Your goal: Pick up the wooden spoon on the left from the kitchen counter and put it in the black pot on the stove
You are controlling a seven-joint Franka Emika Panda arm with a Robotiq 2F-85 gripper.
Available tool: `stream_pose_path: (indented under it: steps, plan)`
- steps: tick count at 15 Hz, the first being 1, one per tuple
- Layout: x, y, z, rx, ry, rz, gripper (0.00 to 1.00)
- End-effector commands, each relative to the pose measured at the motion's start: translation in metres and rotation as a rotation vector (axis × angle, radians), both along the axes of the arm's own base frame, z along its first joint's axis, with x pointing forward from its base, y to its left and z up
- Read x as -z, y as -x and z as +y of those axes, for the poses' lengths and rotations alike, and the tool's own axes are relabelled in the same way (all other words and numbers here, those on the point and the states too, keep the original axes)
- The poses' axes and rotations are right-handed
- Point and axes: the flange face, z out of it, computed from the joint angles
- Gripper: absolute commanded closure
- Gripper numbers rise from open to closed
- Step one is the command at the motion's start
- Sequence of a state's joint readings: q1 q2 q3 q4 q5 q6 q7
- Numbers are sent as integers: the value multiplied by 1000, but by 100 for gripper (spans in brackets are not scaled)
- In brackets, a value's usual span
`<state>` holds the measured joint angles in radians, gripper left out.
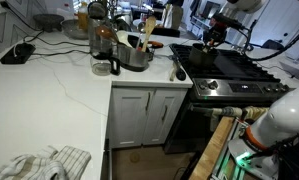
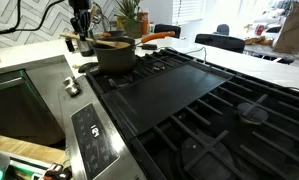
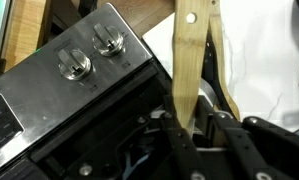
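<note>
I need to open my gripper now, because the pale wooden spoon reaches across the top of the small black pot [image 2: 114, 58] and would come to rest in the pot.
In the wrist view my gripper [image 3: 185, 128] is shut on the pale wooden spoon [image 3: 189, 60]; its flat handle sticks up between the fingers. In an exterior view the gripper [image 2: 81, 28] hangs at the left rim of the small black pot [image 2: 114, 58] on the stove's [image 2: 189, 90] front burner, and the wooden spoon [image 2: 114, 42] lies across the pot's top. In an exterior view the gripper [image 1: 211, 38] is over the stove [image 1: 229, 68], to the right of the white kitchen counter [image 1: 59, 80]. The spoon's bowl is hidden.
A steel pot [image 1: 135, 56] with tall wooden utensils [image 1: 148, 30] stands on the counter by the stove. A dark utensil [image 1: 179, 72] lies at the counter's edge. A power strip [image 1: 17, 52] and a towel [image 1: 39, 163] lie further left. Stove knobs [image 3: 75, 66] are below the gripper.
</note>
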<state>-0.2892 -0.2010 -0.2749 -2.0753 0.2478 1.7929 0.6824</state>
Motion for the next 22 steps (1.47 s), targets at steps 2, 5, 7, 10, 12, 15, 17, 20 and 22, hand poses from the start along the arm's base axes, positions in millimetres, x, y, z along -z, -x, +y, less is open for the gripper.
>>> stream_pose_path:
  steps: [2,5,7,10,12,15,17,20,22]
  plan:
    - [4,3,-15,3,-35,-11,56]
    - [3,4,-19,0,-38,-17,38]
    - [0,6,-19,-3,-34,-22,24]
    - [-6,12,-9,-36,8,-33,2]
    - [-15,17,4,-111,76,-58,0]
    - [-27,20,35,-245,198,-68,0]
    - [-31,23,63,-336,266,-61,0]
    - [-32,25,109,-464,362,-64,0]
    - [-32,25,138,-551,427,-74,0]
